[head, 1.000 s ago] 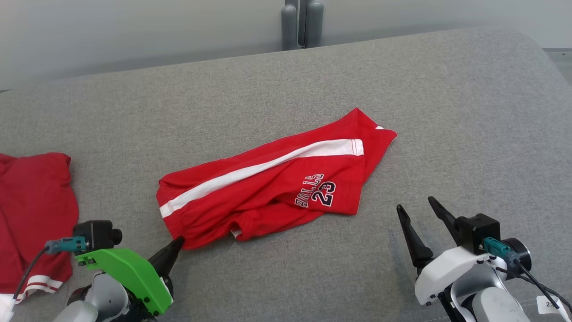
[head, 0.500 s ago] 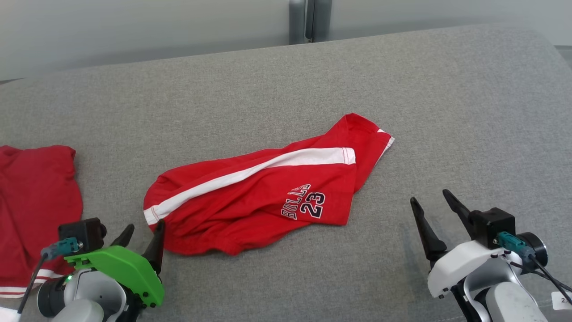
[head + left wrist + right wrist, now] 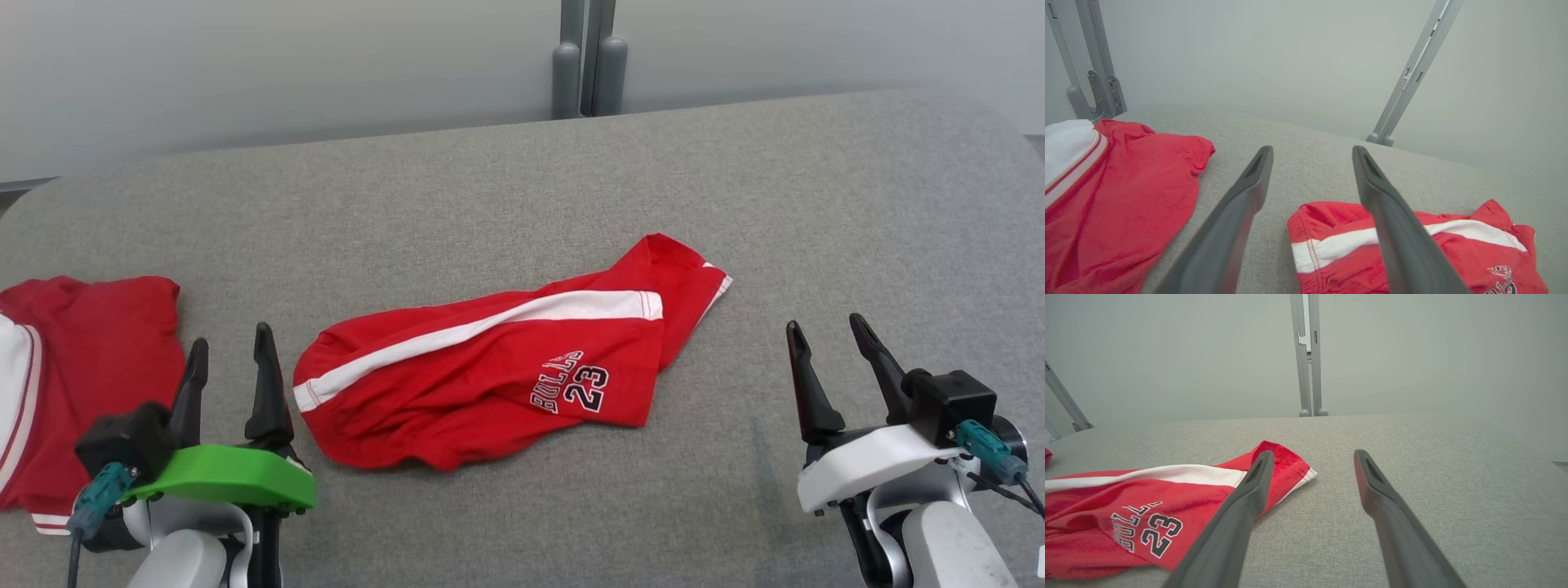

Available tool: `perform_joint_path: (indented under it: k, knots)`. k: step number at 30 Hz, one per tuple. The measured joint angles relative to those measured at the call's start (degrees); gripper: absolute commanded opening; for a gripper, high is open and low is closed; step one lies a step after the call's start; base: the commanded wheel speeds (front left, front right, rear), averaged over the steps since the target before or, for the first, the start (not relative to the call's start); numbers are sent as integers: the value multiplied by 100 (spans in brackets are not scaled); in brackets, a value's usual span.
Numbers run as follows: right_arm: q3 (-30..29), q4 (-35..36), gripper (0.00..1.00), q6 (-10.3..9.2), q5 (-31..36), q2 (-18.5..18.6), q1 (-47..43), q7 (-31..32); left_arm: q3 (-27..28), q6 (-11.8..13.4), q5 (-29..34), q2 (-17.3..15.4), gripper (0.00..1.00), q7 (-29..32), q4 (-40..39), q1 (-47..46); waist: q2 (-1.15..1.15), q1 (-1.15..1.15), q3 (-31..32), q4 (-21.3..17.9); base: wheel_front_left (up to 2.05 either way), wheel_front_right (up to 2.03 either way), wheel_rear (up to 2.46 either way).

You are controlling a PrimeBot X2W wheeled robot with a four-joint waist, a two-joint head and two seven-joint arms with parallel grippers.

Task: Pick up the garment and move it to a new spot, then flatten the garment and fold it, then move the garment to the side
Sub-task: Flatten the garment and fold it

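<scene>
My left gripper needs to take hold of the red shorts (image 3: 460,387) next by the white stripe's waistband end (image 3: 313,393). Then I will lift the shorts to a new spot.
The garment (image 3: 490,367) is a pair of red shorts with a white side stripe and "BULLS 23" print, lying crumpled on the grey table (image 3: 522,188) near the middle. It also appears in the left wrist view as the garment (image 3: 1412,249) and in the right wrist view as the garment (image 3: 1126,522). My left gripper (image 3: 230,343) stands open just left of its waistband end, apart from the cloth, nothing between its fingers. My right gripper (image 3: 826,329) stands open to the right of the shorts, also holding nothing. In the wrist views both the left gripper (image 3: 1312,152) and the right gripper (image 3: 1311,456) show spread fingers.
A second red garment with white trim (image 3: 73,384) lies at the table's left edge, seen too in the left wrist view (image 3: 1114,192). Grey metal posts (image 3: 589,65) stand behind the table's far edge against a pale wall. Bare grey surface lies to the right.
My left gripper was shut on the shorts' waistband end; it has opened, let go and drawn back to the left. The shorts settled on the table. The head camera has shifted.
</scene>
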State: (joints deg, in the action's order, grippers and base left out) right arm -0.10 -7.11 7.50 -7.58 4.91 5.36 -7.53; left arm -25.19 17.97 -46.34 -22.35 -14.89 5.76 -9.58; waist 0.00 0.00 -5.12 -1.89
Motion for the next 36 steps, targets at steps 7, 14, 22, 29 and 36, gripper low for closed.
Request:
perform_joint_path:
  k: [7,14,22,29,36]
  knots:
    - [140,-165,100,-1,-346,-92,8,-169,835,-1093,1441,693,100,-23,-310,420,0,0,292,159,0,0,0]
    - [299,-256,100,2,-402,-73,-97,-437,1244,-1895,2067,1157,100,-24,24,764,0,0,529,387,0,0,0]
    - [426,-475,100,2,-380,-47,-388,-416,1500,-2189,2480,1310,100,-24,634,934,0,0,743,592,0,0,0]
    - [379,-636,100,1,-224,-16,-528,-338,1568,-2271,2682,1257,100,-25,1011,999,0,0,802,592,0,0,0]
    - [387,-638,100,1,-220,-47,-578,-331,1663,-2350,2669,1261,100,-24,1104,1045,0,0,798,500,0,0,0]
